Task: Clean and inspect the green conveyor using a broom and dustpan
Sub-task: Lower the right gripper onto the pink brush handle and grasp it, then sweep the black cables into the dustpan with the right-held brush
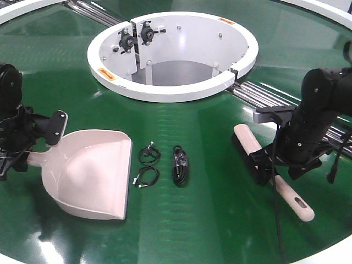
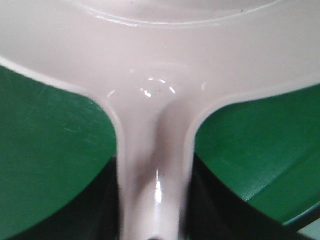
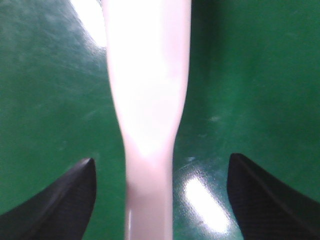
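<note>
The broom should be picked up next by its handle [image 1: 289, 192] with my right gripper, so it can sweep the cable bundles into the dustpan [image 1: 91, 173].
The beige-pink dustpan [image 1: 91, 173] lies on the green conveyor [image 1: 192, 225] at the left, its lip facing right. My left gripper [image 1: 32, 151] is shut on its handle; in the left wrist view the black fingers [image 2: 100, 210] press both sides of the dustpan handle [image 2: 155, 165]. To the right, the broom [image 1: 250, 147] lies slanted on the belt, black bristles downward and slotted handle end toward the front. My right gripper [image 1: 273, 165] straddles the handle, open. The right wrist view shows belt between the broom handle [image 3: 147, 100] and each fingertip [image 3: 60, 205].
Three small black cable bundles [image 1: 180, 164] lie on the belt between dustpan and broom. The white centre ring [image 1: 170, 91] stands behind them. Silver rollers [image 1: 275, 96] cross the belt at the right, just behind my right arm.
</note>
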Tool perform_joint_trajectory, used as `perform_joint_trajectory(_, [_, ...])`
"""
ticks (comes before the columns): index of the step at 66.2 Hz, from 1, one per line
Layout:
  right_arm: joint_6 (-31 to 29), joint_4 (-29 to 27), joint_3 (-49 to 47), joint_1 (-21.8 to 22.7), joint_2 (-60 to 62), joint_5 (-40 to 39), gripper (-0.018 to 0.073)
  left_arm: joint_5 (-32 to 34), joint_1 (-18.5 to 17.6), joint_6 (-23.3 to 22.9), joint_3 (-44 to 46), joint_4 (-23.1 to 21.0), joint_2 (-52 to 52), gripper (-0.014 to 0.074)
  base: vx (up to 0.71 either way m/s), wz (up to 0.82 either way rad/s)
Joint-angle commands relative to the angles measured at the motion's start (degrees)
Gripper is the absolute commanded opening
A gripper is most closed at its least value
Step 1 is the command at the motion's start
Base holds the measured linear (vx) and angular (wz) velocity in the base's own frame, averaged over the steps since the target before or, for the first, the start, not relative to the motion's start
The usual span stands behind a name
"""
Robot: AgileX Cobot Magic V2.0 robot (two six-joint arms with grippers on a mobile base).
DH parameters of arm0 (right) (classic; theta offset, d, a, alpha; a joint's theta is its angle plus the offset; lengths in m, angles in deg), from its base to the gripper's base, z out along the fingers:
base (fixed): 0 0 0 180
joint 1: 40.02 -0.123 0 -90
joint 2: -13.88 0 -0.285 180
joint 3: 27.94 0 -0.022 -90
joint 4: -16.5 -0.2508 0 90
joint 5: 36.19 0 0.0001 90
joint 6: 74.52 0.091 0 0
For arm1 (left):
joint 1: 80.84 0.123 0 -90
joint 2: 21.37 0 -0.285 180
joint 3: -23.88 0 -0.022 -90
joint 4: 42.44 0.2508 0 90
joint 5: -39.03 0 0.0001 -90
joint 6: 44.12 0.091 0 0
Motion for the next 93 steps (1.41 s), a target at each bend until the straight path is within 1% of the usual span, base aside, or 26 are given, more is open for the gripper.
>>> perform_joint_trajectory(1, [-0.8,0.0,-1.6,0.0,1.0,0.2,0.0529,-1.4,-0.4,1.2,1.5,0.3,-2.4,0.0,0.0,0.0])
perform_joint_trajectory(13, [-0.8,-0.5,-1.6,-0.3,-0.8,0.0,0.0529,-1.4,-0.4,1.2,1.5,0.3,-2.4,0.0,0.0,0.0])
perform_joint_trajectory(23, [-0.5,2.1,-1.6,-2.7,-1.6,0.0,0.0529,-1.4,-0.4,1.2,1.5,0.3,-2.4,0.0,0.0,0.0])
perform_joint_trajectory(29, [1.1,3.5,-1.8,-3.9,-2.3,-0.2,0.0529,-1.4,-0.4,1.2,1.5,0.3,-2.4,0.0,0.0,0.0])
perform_joint_trajectory(36, [2.8,3.5,-2.0,-4.0,-2.7,-0.8,0.0526,-1.4,-0.4,1.2,1.5,0.3,-2.4,0.0,0.0,0.0])
perform_joint_trajectory(47, [3.1,4.1,-2.0,-3.9,-2.8,-1.1,0.0496,-1.4,-0.4,1.2,1.5,0.3,-2.4,0.0,0.0,0.0])
perform_joint_trajectory(53, [3.5,4.6,-2.0,-3.9,-2.8,-1.1,0.0452,-1.4,-0.4,1.2,1.5,0.3,-2.4,0.0,0.0,0.0])
perform_joint_trajectory(58, [3.8,5.1,-2.0,-3.9,-2.8,-1.0,0.0387,-1.4,-0.4,1.2,1.5,0.3,-2.4,0.0,0.0,0.0])
perform_joint_trajectory(63, [3.9,5.4,-2.0,-3.9,-2.8,-0.9,0.0305,-1.4,-0.4,1.2,1.5,0.3,-2.4,0.0,0.0,0.0])
perform_joint_trajectory(66, [3.9,5.6,-2.0,-3.9,-2.8,-0.9,0.023,-1.4,-0.4,1.2,1.5,0.3,-2.4,0.0,0.0,0.0])
perform_joint_trajectory(78, [4.2,5.6,-2.0,-3.9,-2.5,-1.1,-0.0009,-1.4,-0.4,1.2,1.5,0.3,-2.4,0.0,0.0,0.0])
perform_joint_trajectory(85, [5.2,5.6,-2.0,-4.1,-1.5,-0.7,-0.0011,-1.4,-0.4,1.2,1.5,0.3,-2.4,0.0001,0.0,0.0])
perform_joint_trajectory(93, [7.8,5.0,-2.0,-4.3,1.0,0.0,-0.0009,-1.4,-0.4,1.2,1.5,0.3,-2.4,0.0001,0.0,0.0])
